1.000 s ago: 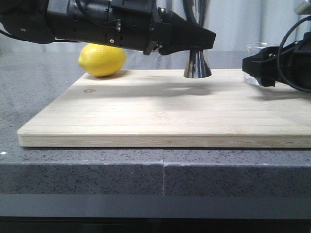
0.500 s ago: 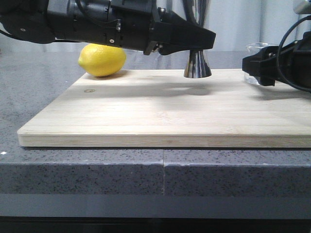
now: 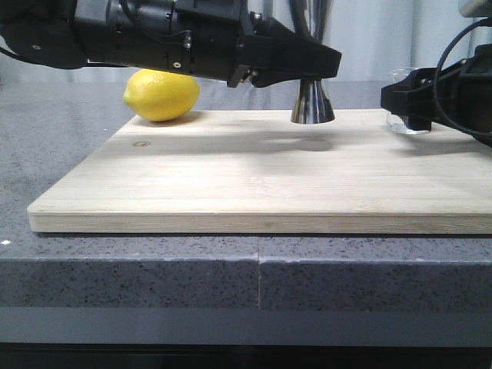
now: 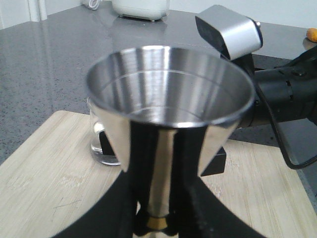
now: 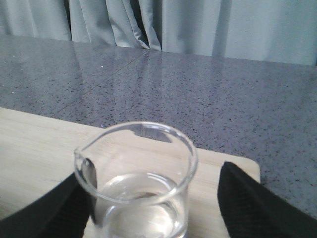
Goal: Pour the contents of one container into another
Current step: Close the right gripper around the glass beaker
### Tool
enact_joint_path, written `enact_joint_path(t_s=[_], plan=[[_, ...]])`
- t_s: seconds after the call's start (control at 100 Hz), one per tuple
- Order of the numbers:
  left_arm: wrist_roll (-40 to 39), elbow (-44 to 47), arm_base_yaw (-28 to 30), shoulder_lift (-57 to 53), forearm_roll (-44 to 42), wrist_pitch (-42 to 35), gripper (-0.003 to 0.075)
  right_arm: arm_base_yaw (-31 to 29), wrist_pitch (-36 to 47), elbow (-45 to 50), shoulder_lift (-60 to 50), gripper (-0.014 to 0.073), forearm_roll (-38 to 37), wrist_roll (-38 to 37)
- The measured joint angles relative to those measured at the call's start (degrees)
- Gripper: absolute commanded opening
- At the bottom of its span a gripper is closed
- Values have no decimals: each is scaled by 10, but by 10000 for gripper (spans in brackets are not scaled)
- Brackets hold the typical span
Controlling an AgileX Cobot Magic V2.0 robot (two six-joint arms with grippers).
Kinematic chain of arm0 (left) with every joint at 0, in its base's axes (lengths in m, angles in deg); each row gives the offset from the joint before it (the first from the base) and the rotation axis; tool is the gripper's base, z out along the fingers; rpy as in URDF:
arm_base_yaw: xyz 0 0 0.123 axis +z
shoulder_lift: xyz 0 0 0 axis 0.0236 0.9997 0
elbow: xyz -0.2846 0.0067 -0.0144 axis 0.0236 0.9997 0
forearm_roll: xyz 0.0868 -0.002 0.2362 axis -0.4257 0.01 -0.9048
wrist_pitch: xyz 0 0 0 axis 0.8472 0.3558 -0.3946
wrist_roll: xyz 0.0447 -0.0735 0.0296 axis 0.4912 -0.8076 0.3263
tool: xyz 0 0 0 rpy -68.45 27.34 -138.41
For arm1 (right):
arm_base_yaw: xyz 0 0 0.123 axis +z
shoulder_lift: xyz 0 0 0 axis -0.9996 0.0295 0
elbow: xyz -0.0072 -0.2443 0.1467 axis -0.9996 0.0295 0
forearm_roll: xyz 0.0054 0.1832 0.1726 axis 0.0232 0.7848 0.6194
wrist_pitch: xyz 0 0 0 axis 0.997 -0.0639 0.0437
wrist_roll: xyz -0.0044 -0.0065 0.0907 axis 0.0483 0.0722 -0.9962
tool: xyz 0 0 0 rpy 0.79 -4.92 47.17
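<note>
The right gripper's open fingers reach out level on either side of the clear glass beaker (image 3: 405,75) above the wooden board and would hold the beaker if they closed now, so the right gripper should close on it.
My left gripper holds the steel jigger (image 3: 312,106) upright just above the back of the wooden board (image 3: 254,184). My left gripper (image 3: 315,63) is shut on its thin waist. In the left wrist view its wide cup (image 4: 168,84) fills the frame, and the black fingers (image 4: 124,208) flank the stem by the gold band. The clear glass beaker (image 3: 405,75) stands at the board's back right with clear liquid in it (image 5: 138,198). My right gripper (image 5: 148,208) is open around it: one finger (image 5: 44,208) is close against the glass, the other (image 5: 252,203) stands apart.
A yellow lemon (image 3: 161,94) lies at the board's back left corner, under the left arm. The board rests on a grey speckled counter (image 3: 154,261). A white appliance (image 4: 141,7) stands far off on the counter.
My right gripper has shifted slightly left and up around the beaker. The left gripper and the jigger have not moved.
</note>
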Motion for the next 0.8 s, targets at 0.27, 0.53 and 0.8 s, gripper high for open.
enact_joint_path(t_s=[0.27,0.53,0.8], plan=[[0,0,0,0,0,0,-21,0,-4,0,0,471,-5,0],[0,0,0,0,0,0,-21,0,-12,0,0,354,-5,0],[0,0,0,0,0,0,-21,0,-13,0,0,293,-10,-1]])
